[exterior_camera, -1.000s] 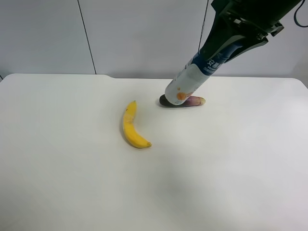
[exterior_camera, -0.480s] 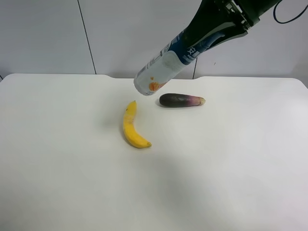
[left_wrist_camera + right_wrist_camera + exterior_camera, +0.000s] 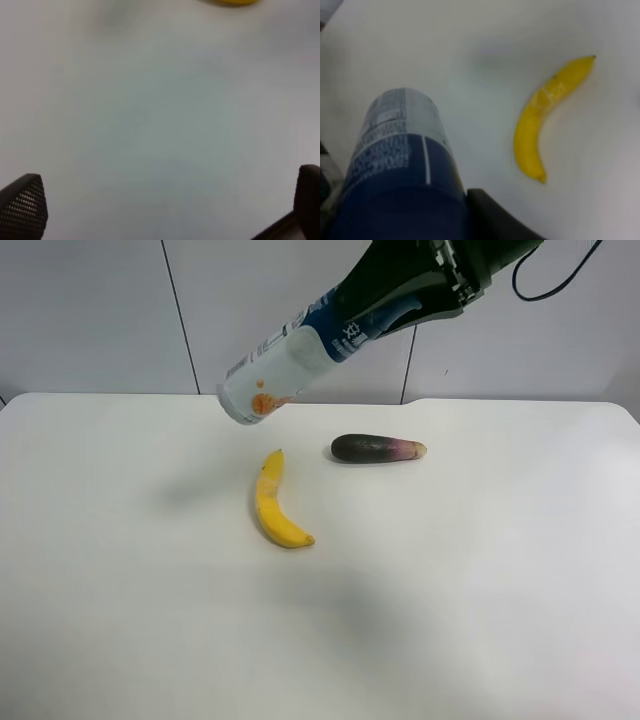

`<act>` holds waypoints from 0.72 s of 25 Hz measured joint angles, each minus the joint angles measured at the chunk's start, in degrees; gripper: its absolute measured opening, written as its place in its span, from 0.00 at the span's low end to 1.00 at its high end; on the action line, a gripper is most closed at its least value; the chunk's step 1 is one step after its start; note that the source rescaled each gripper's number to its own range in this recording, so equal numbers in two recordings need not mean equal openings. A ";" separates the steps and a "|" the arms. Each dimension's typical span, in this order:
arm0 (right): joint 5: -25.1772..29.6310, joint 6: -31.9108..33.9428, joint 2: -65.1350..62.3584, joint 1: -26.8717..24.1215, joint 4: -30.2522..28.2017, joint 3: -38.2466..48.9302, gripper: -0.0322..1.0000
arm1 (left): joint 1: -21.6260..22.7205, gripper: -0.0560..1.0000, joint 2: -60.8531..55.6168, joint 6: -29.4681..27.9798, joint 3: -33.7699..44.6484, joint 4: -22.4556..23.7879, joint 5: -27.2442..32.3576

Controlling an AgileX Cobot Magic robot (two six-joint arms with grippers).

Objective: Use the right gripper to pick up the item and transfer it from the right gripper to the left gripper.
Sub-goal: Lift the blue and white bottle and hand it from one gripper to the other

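My left gripper grabs the bottle's bare white lower body (image 3: 268, 380) near its base next, since my right gripper's fingers cover the bottle's blue end.
My right gripper (image 3: 385, 310) is shut on the item, a white bottle (image 3: 285, 365) with a blue label band. It holds the bottle tilted in the air, high above the white table (image 3: 150, 570), with the bottle's base pointing down toward the exterior high view's left. The bottle's cap is hidden in the claw. In the right wrist view the bottle (image 3: 395, 165) fills the near corner beside one dark finger (image 3: 492, 217). My left gripper (image 3: 165, 205) is open and empty over bare table, with only its two fingertips (image 3: 22, 205) showing. It is out of the exterior high view.
A yellow banana (image 3: 275, 505) lies on the table below the bottle and also shows in the right wrist view (image 3: 545, 117). A dark purple eggplant (image 3: 378, 448) lies behind it, to its right. A sliver of banana (image 3: 230, 2) shows in the left wrist view.
My right gripper has lifted the bottle and carried it toward the exterior high view's left, from in front of the eggplant to above and behind the banana. The banana and eggplant have not moved.
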 joint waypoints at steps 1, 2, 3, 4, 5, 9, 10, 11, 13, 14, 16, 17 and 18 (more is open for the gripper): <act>-0.05 -0.20 0.61 0.00 0.94 0.00 0.03 | -1.58 1.00 1.17 0.12 -0.40 0.81 0.00; -0.18 -0.20 1.19 0.12 1.68 0.00 0.03 | -3.47 1.00 2.32 0.11 -0.90 1.84 -0.03; -0.33 -0.20 1.63 0.39 2.16 0.00 0.03 | -5.33 1.00 4.05 0.27 -1.40 2.54 -0.03; -0.41 -0.20 2.02 0.77 2.28 0.00 0.03 | -7.15 1.00 5.56 0.33 -1.91 3.62 -0.09; -0.45 -0.20 2.08 1.34 2.29 0.00 0.03 | -8.57 1.00 6.82 0.33 -2.38 4.34 -0.32; -0.40 -0.24 2.72 4.26 2.40 0.00 0.03 | -14.17 1.00 13.01 0.39 -5.01 6.69 -2.20; -0.35 -0.24 2.85 4.97 2.40 0.00 0.03 | -15.43 1.00 14.48 0.39 -5.86 6.96 -2.67; -0.35 -0.18 2.91 5.65 2.32 0.00 0.03 | -16.59 1.00 16.26 0.32 -6.78 7.36 -3.26; -0.35 0.12 2.92 6.86 1.98 0.00 0.03 | -18.57 1.00 19.42 0.10 -8.41 7.79 -4.30; -0.35 0.27 2.92 7.62 1.71 0.00 0.03 | -19.68 1.00 21.28 -0.03 -9.27 7.92 -5.03; -0.35 0.93 2.92 9.23 0.91 0.00 0.03 | -21.81 1.00 24.11 -0.10 -10.85 8.00 -5.61; -0.35 1.35 2.92 10.16 0.63 0.00 0.03 | -22.90 1.00 25.43 -0.15 -11.69 8.00 -5.94; -0.34 1.47 2.92 11.04 0.54 0.00 0.03 | -23.91 1.00 27.23 -0.34 -12.57 8.05 -6.18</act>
